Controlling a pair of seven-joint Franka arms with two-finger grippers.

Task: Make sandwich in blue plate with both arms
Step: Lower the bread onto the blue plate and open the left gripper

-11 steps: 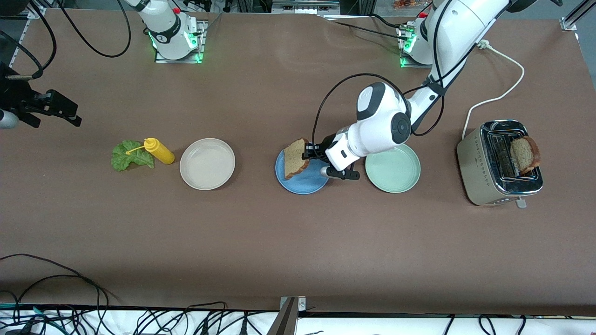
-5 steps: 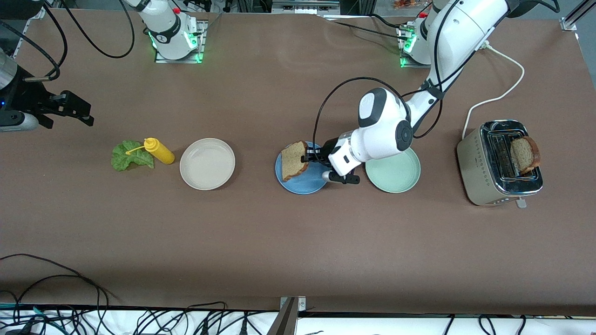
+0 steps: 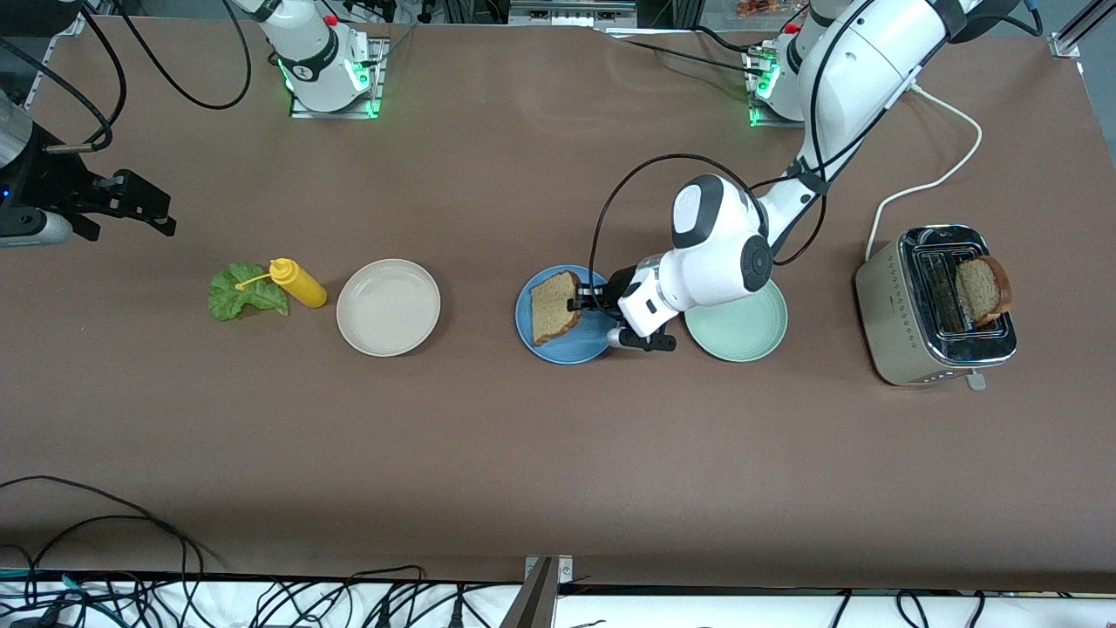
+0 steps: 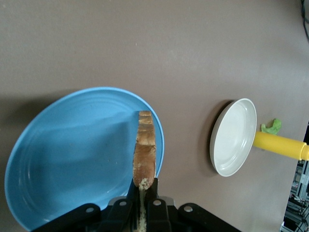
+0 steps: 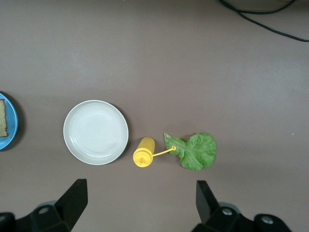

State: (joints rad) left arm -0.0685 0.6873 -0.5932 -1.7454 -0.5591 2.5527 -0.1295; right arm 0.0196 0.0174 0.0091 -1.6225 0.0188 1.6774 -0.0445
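Note:
I should open my left gripper, because the bread slice [image 3: 551,305] is low inside the blue plate's rim [image 3: 536,333] in the front view and would lie there.
My left gripper [image 3: 582,304] is shut on one edge of a tan bread slice [image 3: 554,307] and holds it tilted, low over the blue plate [image 3: 571,346]. The left wrist view shows that slice [image 4: 145,153] edge-on between the fingers [image 4: 155,189], over the plate [image 4: 72,159]. I cannot tell whether the slice touches the plate. A second bread slice [image 3: 983,290] stands in the toaster [image 3: 907,340]. The green lettuce leaf [image 3: 235,295] lies flat at the right arm's end of the table. My right gripper [image 3: 162,214] hangs open and empty over the table near the lettuce [image 5: 195,151].
A yellow squeeze bottle [image 3: 298,282] lies beside the lettuce. A cream-white plate [image 3: 388,307] sits between the bottle and the blue plate. A mint-green plate [image 3: 741,336] lies partly under the left arm. The toaster's white cord [image 3: 946,170] runs toward the left arm's base.
The left gripper has lowered the bread toward the blue plate and tipped it flatter. The right gripper shifted slightly toward the table's middle, then held still.

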